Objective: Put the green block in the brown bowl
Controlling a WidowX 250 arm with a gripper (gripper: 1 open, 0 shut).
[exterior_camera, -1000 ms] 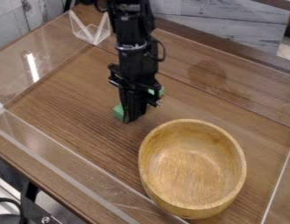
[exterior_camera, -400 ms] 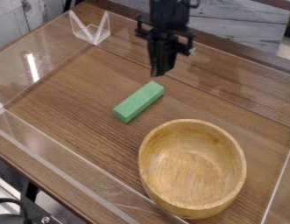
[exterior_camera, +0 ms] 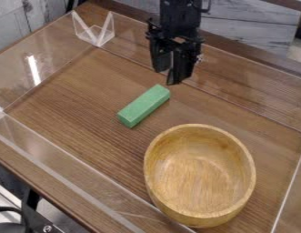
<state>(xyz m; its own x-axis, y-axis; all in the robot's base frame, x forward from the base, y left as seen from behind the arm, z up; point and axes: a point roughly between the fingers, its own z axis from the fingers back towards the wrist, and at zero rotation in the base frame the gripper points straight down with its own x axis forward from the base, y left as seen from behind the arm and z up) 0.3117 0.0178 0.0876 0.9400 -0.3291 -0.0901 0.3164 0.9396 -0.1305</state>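
I will next take hold of the green block with my gripper by its end farther from the bowl, to put the green block in the brown bowl [exterior_camera: 200,175].
The green block [exterior_camera: 143,106] lies flat on the wooden table, set diagonally, just left of and behind the brown bowl [exterior_camera: 200,175]. The bowl stands at the front right with nothing inside it. My gripper [exterior_camera: 175,76] hangs above the table behind and to the right of the block, pointing down. It is open, holds nothing, and is well clear of both block and bowl.
A clear plastic wall [exterior_camera: 44,55] runs around the table [exterior_camera: 67,100]. A clear folded stand [exterior_camera: 92,27] sits at the back left. The table's front edge drops off at the lower left.
A second ago the gripper stood low, shut over the block. It has since risen and moved back to the right, and its jaws have spread. The block now shows in full.
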